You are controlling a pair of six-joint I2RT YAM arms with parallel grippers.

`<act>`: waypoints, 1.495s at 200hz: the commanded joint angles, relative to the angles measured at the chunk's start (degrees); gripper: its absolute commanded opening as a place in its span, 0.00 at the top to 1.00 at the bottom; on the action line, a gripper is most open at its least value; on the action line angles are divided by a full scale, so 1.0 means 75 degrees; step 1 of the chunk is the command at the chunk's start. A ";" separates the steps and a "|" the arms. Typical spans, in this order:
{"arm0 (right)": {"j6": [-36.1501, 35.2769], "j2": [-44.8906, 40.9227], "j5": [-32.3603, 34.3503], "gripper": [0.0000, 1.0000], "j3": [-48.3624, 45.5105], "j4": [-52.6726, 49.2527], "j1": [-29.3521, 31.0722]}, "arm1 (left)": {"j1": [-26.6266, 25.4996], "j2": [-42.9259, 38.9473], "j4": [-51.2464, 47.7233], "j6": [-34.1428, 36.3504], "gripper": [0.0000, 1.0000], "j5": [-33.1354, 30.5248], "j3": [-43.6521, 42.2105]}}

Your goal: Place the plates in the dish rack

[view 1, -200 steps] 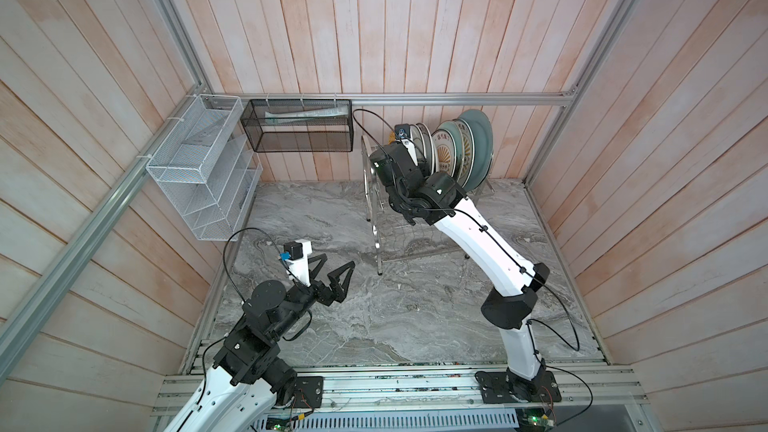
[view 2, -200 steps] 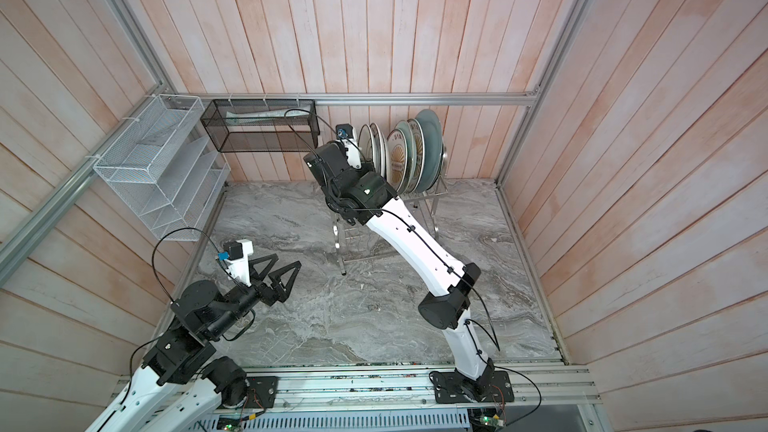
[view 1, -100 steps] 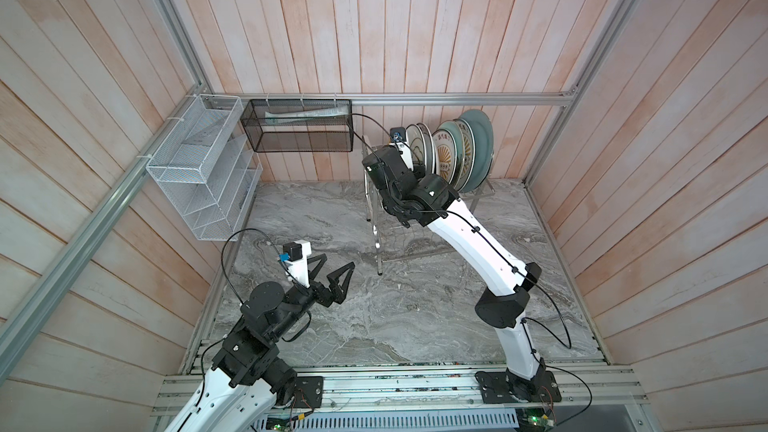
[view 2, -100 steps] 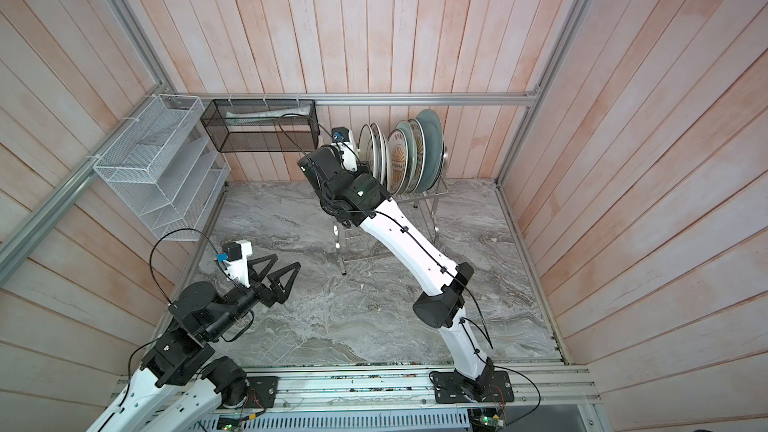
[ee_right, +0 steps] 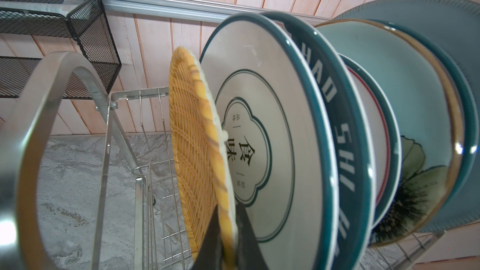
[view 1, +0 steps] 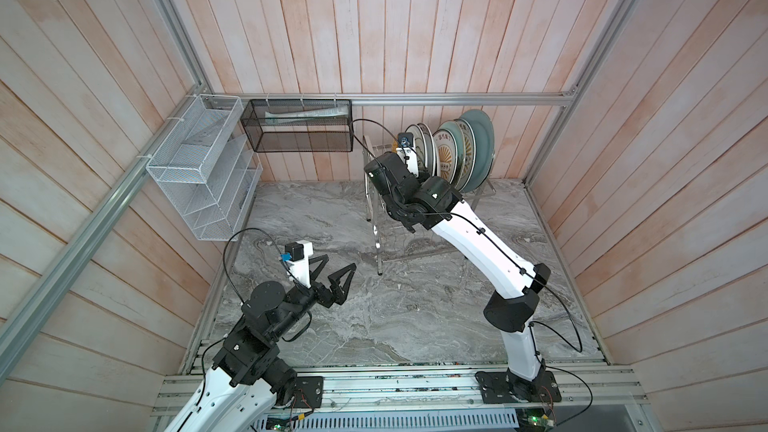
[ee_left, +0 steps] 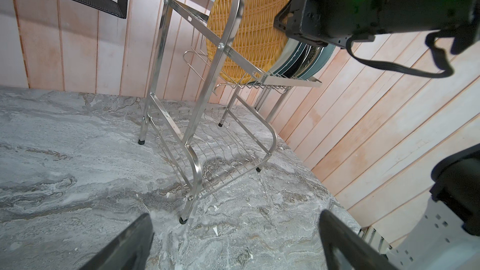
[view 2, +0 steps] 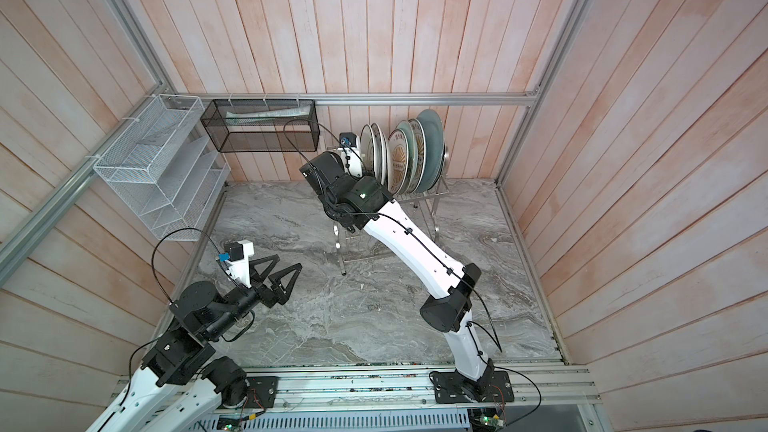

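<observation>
The woven plate's lower edge (ee_right: 191, 242) reaches between the wires of the dish rack's upper level, so the woven plate would stay upright if I opened now. My right gripper will open now.
The dish rack (view 1: 377, 243) (view 2: 340, 243) stands at the back of the marble table, and several plates (view 1: 453, 155) (view 2: 409, 155) stand on edge in its upper tier. In the right wrist view my right gripper (ee_right: 228, 206) is shut on the rim of the yellow woven plate (ee_right: 192, 138), which is upright at the left end of the row beside a white lettered plate (ee_right: 259, 125). The left wrist view shows the woven plate (ee_left: 249, 22) behind the rack's arch (ee_left: 197, 115). My left gripper (view 1: 340, 261) (view 2: 287, 261) (ee_left: 235, 225) hovers open and empty over the table at the front left.
A white mesh organiser (view 1: 203, 176) hangs on the left wall and a black mesh basket (view 1: 299, 126) on the back rail. The rack's lower tier (ee_left: 220, 151) holds nothing. Wooden walls close in the marble table (view 1: 415, 305) on three sides.
My right wrist has shifted a little to the left along the rack's top tier, still holding the woven plate. The left arm has stayed put.
</observation>
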 commanded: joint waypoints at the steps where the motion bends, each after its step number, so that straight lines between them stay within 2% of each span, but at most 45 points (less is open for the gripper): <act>1: -0.0097 -0.0108 -0.0201 0.84 -0.0182 -0.0644 0.0043 | 0.0023 -0.0121 0.0026 0.0076 0.00 0.0058 -0.0123; 90: -0.0756 -0.0350 -0.0448 0.59 -0.0217 0.0001 -0.0063 | 0.0022 -0.0159 -0.0003 0.0078 0.00 0.0045 -0.0139; 143: -0.1292 -0.0857 -0.0536 0.38 -0.0251 0.0629 0.0305 | 0.0025 -0.0100 0.0043 0.0069 0.00 0.0020 -0.0148; 178: -0.1667 -0.1252 -0.0519 0.29 -0.0096 0.0968 0.0609 | 0.0019 -0.0068 0.0068 0.0044 0.00 -0.0024 -0.0160; 188: -0.1755 -0.1426 -0.0457 0.22 -0.0032 0.0986 0.0735 | 0.0029 -0.0061 0.0090 -0.0012 0.00 -0.0039 -0.0152; 197: -0.1794 -0.1643 -0.0318 0.04 -0.0057 0.1006 0.0802 | 0.0026 -0.0064 0.0112 -0.0085 0.00 -0.0047 -0.0125; 209: -0.1772 -0.2071 -0.0197 0.02 -0.0280 0.1046 0.0833 | 0.0019 -0.0077 0.0181 -0.0210 0.00 -0.0124 -0.0104; 221: -0.1782 -0.2719 -0.0102 0.02 -0.0952 0.1220 0.0834 | 0.0020 -0.0098 0.0205 -0.0415 0.00 -0.0381 -0.0097; 230: -0.1971 -0.3444 -0.0043 0.02 -0.1909 0.1690 0.0835 | 0.0021 -0.0071 0.0182 -0.0565 0.00 -0.0674 -0.0079; 241: -0.2324 -0.4672 0.0087 0.02 -0.3695 0.3075 0.0826 | 0.0020 -0.0053 0.0196 -0.0669 0.00 -0.0975 -0.0082; 253: -0.2869 -0.6240 -0.0236 0.02 -0.5865 0.4945 0.0708 | 0.0021 0.0019 0.0242 -0.0720 0.00 -0.1328 -0.0093; 279: -0.2709 -0.8964 -0.0222 0.02 -0.8950 0.6831 -0.0136 | 0.0024 0.0444 0.0209 -0.0954 0.00 -0.2486 -0.0039; 299: -0.2892 -1.0211 -0.0297 0.02 -1.1035 0.7963 -0.0990 | 0.0033 0.0898 0.0280 -0.1018 0.00 -0.3789 -0.0125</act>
